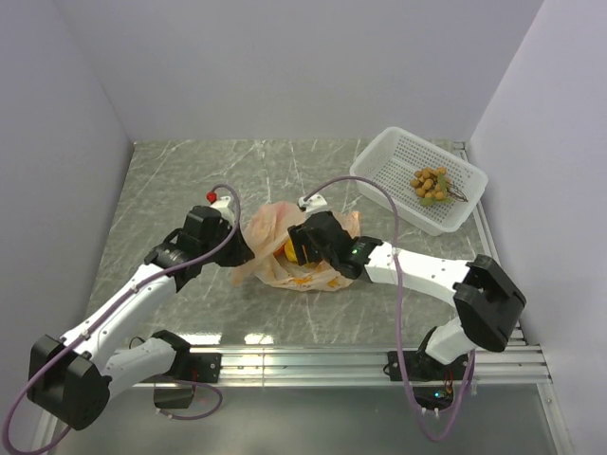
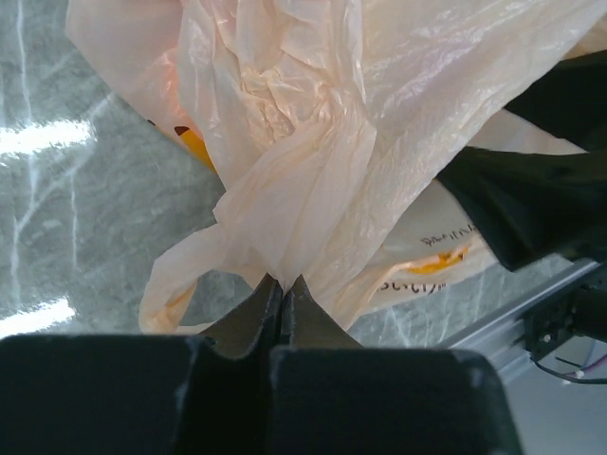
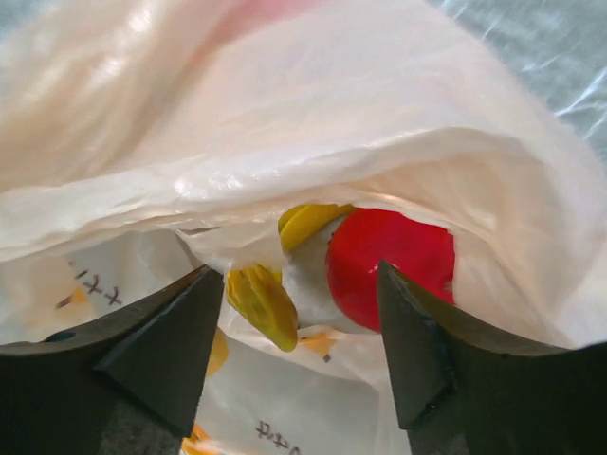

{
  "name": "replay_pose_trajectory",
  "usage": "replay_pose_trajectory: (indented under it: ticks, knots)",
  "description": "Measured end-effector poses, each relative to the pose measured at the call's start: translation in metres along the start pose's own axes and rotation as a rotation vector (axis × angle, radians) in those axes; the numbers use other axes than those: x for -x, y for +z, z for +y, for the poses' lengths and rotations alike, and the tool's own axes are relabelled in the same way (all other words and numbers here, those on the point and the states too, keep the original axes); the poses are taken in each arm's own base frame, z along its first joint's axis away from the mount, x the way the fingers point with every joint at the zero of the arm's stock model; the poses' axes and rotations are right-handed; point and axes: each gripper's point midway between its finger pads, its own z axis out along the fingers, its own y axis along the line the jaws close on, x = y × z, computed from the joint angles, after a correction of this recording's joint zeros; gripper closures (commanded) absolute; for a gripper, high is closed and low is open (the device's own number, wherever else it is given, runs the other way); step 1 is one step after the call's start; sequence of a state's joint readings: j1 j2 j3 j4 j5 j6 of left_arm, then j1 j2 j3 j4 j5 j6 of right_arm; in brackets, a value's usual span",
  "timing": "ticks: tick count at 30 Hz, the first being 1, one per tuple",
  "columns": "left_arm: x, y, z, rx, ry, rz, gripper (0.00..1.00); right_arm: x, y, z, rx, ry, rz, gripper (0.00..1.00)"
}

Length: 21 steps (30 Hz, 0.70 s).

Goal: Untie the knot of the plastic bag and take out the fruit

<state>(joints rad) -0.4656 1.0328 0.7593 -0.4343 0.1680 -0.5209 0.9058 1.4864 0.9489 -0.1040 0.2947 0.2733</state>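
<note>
My right gripper's fingers are still short of the banana's stem in the right wrist view, so it should lower about 5 cm toward the stem before closing on it.
The peach-orange plastic bag (image 1: 285, 227) lies crumpled mid-table with its mouth agape; the knot is out of view. My left gripper (image 1: 244, 252) is shut on a bunched fold at the bag's left edge (image 2: 283, 278), the thin plastic bag (image 2: 322, 142) fanning out above the tips. At the bag's mouth my right gripper (image 1: 294, 248) stands open (image 3: 299, 275), nothing between its fingers. Just beyond them, inside the plastic bag (image 3: 285, 114), lie a yellow banana (image 3: 263, 305) and a red apple (image 3: 394, 261). A bunch of tan-green longans (image 1: 431, 184) lies apart from the bag.
A white perforated basket (image 1: 384, 161) stands at the back right and holds the longans. The right gripper's black body (image 2: 531, 199) shows close beside the bag in the left wrist view. A metal rail (image 1: 313, 358) runs along the near table edge.
</note>
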Motion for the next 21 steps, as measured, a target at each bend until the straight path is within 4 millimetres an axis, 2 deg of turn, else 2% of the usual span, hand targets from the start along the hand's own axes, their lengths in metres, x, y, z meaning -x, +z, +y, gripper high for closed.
replay_pose_trajectory:
  ticks: [7,10,13,14,17,20,21]
  knots:
    - [-0.008,0.000,-0.008,-0.043,-0.016,0.022,0.99,-0.028,0.010,0.017,0.052,-0.038,0.074,0.26]
    - [-0.011,0.002,-0.011,-0.054,-0.013,0.037,0.99,-0.035,0.014,0.019,0.050,-0.052,0.084,0.34]
    - [-0.012,0.003,-0.011,-0.055,-0.010,0.044,0.99,-0.043,0.021,0.014,0.022,-0.069,0.100,0.55]
    - [-0.013,0.004,-0.011,-0.055,-0.008,0.045,0.99,-0.046,0.023,0.013,0.012,-0.075,0.105,0.70]
    - [-0.013,0.004,-0.010,-0.053,-0.002,0.044,0.99,-0.048,0.024,0.010,0.002,-0.087,0.103,0.91]
    - [-0.012,0.004,-0.009,-0.043,0.000,0.041,0.99,-0.048,0.018,0.009,0.015,-0.100,0.096,1.00]
    - [-0.012,0.005,-0.008,-0.039,0.000,0.038,0.99,-0.045,0.014,0.010,0.030,-0.102,0.089,1.00]
